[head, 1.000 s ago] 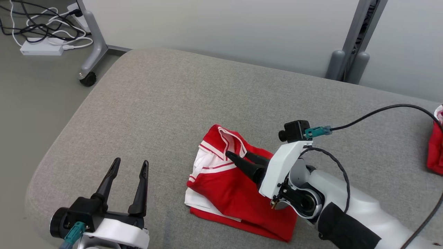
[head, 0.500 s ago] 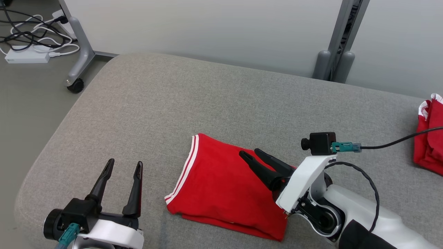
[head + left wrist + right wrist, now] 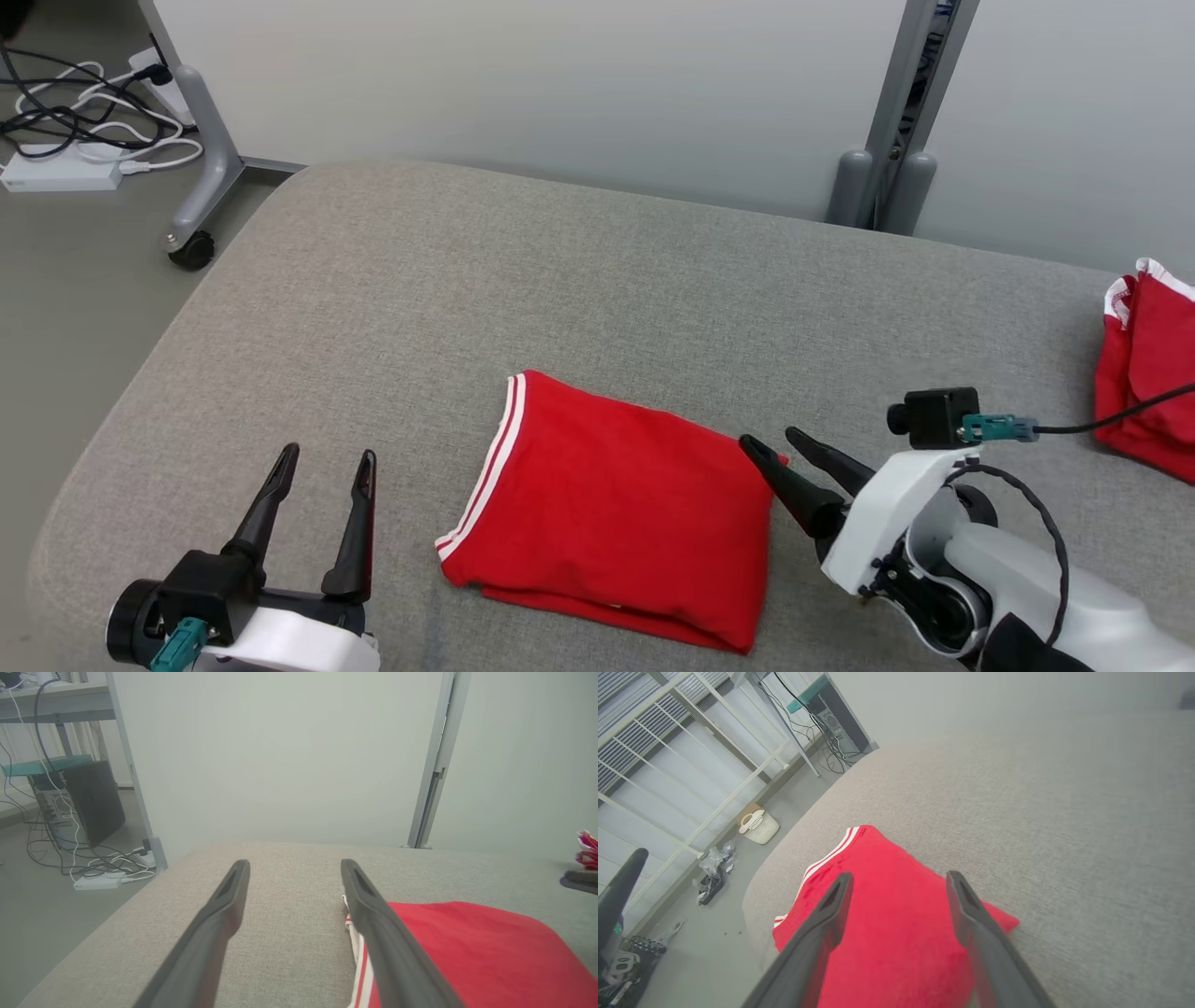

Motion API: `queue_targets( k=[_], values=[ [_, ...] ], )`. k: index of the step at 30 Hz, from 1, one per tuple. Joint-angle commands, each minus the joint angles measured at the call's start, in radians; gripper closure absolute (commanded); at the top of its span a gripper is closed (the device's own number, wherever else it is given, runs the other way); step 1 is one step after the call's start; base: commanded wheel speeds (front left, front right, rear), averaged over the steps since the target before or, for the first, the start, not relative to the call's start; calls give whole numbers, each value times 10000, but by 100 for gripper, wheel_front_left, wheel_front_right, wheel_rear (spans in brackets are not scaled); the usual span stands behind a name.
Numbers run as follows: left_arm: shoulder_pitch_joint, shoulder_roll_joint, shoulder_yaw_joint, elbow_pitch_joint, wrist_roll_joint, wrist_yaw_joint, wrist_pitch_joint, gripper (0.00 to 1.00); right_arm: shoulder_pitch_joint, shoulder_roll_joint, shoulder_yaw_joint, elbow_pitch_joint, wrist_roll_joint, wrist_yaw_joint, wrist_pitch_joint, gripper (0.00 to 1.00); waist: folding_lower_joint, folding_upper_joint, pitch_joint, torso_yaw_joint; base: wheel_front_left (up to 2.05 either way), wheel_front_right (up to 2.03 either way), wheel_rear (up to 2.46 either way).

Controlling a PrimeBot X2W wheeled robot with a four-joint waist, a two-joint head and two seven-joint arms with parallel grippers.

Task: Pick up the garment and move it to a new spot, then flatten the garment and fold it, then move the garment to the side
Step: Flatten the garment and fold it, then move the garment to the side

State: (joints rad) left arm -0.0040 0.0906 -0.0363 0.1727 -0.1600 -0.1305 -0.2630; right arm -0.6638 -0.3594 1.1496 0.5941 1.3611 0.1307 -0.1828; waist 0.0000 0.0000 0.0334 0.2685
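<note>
Next, my right gripper picks up the folded garment by its plain edge (image 3: 764, 549) opposite the white-striped hem to move it to the side.
The garment (image 3: 611, 509) is red with white stripes along its left hem and lies folded into a flat rectangle near the front of the grey padded table (image 3: 560, 280). My right gripper (image 3: 773, 441) is open at the garment's right edge, fingers pointing left, holding nothing. In the right wrist view the garment (image 3: 887, 924) lies under and ahead of the open right gripper (image 3: 896, 877). My left gripper (image 3: 327, 455) stands open over bare table left of the garment. In the left wrist view the garment (image 3: 467, 952) lies to the right of the open left gripper (image 3: 295, 863).
A second red garment (image 3: 1148, 364) lies at the table's right edge. Beyond the far edge stand a grey post (image 3: 896, 121) and a wall. Left of the table are a wheeled stand leg (image 3: 201, 159), cables and a power strip (image 3: 56, 173) on the floor.
The right gripper let go of the folded-over flap and drew back to the right off the garment, which now lies flat. The head camera shifted, so the whole scene moved in view.
</note>
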Motion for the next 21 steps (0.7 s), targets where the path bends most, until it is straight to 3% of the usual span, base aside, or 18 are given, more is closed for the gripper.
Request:
queue_targets(
  k=[1,12,21],
  values=[
    [11,61,55,-59,29,-3,-4,0,91,-85,35,48,30,1,131,0,0,0,-10,-42,0,0,0],
    [67,-46,77,-135,49,-3,-4,0,82,-777,319,29,1057,1,2816,0,0,0,30,-211,0,0,0],
    [-79,-141,10,-125,-36,-3,-4,0,264,-488,-35,224,2510,1,4326,0,0,0,250,-24,0,0,0]
  ],
)
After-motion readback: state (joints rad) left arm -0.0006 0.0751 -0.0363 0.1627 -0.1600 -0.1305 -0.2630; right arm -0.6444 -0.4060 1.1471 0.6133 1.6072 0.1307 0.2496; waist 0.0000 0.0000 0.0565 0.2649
